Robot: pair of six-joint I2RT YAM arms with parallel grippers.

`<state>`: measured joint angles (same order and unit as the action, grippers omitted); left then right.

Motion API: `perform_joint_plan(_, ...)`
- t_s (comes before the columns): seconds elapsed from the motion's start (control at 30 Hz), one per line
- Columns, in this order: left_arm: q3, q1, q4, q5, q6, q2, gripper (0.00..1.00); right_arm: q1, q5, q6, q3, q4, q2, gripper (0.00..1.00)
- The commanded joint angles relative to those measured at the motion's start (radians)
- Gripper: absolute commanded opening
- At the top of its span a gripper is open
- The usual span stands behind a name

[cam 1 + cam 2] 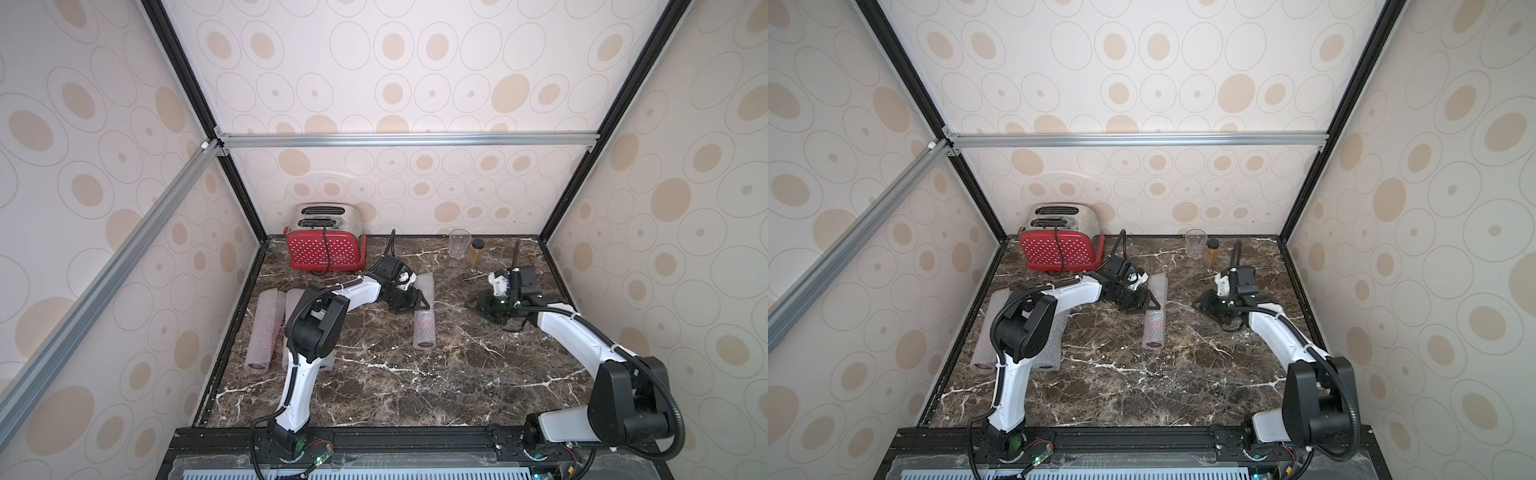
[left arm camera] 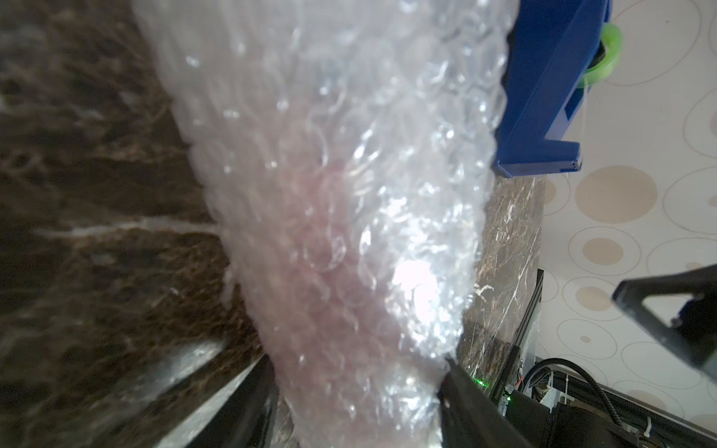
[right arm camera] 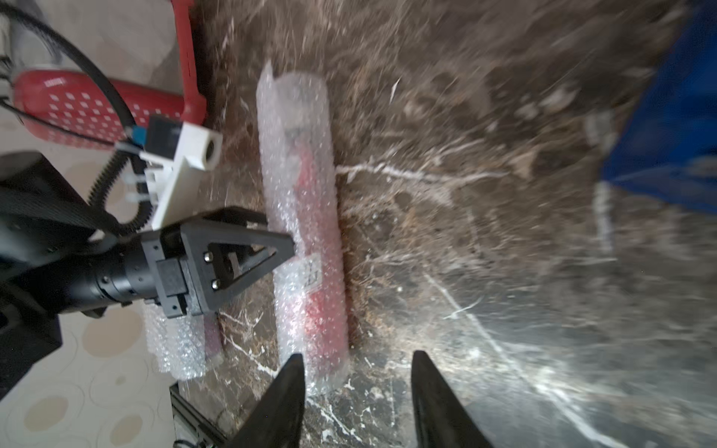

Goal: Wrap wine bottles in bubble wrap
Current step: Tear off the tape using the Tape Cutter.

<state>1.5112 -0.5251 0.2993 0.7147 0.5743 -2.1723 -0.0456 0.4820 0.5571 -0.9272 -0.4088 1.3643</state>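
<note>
The robot's right gripper will next pinch the tape near its loose end on the blue tape dispenser, so a sticky length stays free to seal the bubble wrap (image 1: 424, 328).
A wine bottle with red liquid lies on the marble table, rolled in bubble wrap (image 1: 424, 328) (image 1: 1153, 328). My left gripper (image 1: 415, 301) (image 2: 359, 364) is shut on the middle of this roll (image 2: 341, 194), with a finger pressed on each side. In the right wrist view the red bottle (image 3: 322, 310) shows through the wrap (image 3: 306, 217). My right gripper (image 1: 473, 303) (image 3: 357, 355) stands open to the right of the roll, with only bare marble between its fingers. More wrapped bottles (image 1: 264, 328) (image 1: 988, 332) lie at the table's left edge, partly hidden by my left arm.
A red toaster (image 1: 326, 247) stands at the back left. A clear glass (image 1: 459, 243) and an amber jar (image 1: 476, 251) stand at the back right. A blue tape dispenser (image 2: 543, 97) (image 3: 667, 135) sits close by my right gripper.
</note>
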Motion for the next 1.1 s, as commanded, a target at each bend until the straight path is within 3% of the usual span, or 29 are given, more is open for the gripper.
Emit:
perform_joint_plan(0.0,-0.048,0.014,0.124,-0.086,-0.045,-0.042,0.61,0.118,0.045,-0.016,0.008,-0.039,-0.031,0.52)
perform_joint_plan(0.17,-0.042,0.012,0.122,-0.068,-0.048,-0.044,0.61,0.294,0.162,0.012,0.034,0.068,0.027,0.52)
perform_joint_plan(0.37,-0.034,0.006,0.129,-0.060,-0.050,-0.048,0.60,0.375,0.250,0.051,0.033,0.236,0.141,0.49)
perform_joint_plan(0.63,-0.037,-0.003,0.128,-0.060,-0.044,-0.050,0.60,0.398,0.305,0.108,0.023,0.397,0.284,0.41)
perform_joint_plan(1.07,-0.050,-0.010,0.122,-0.064,-0.051,-0.040,0.60,0.398,0.342,0.130,0.029,0.471,0.388,0.28)
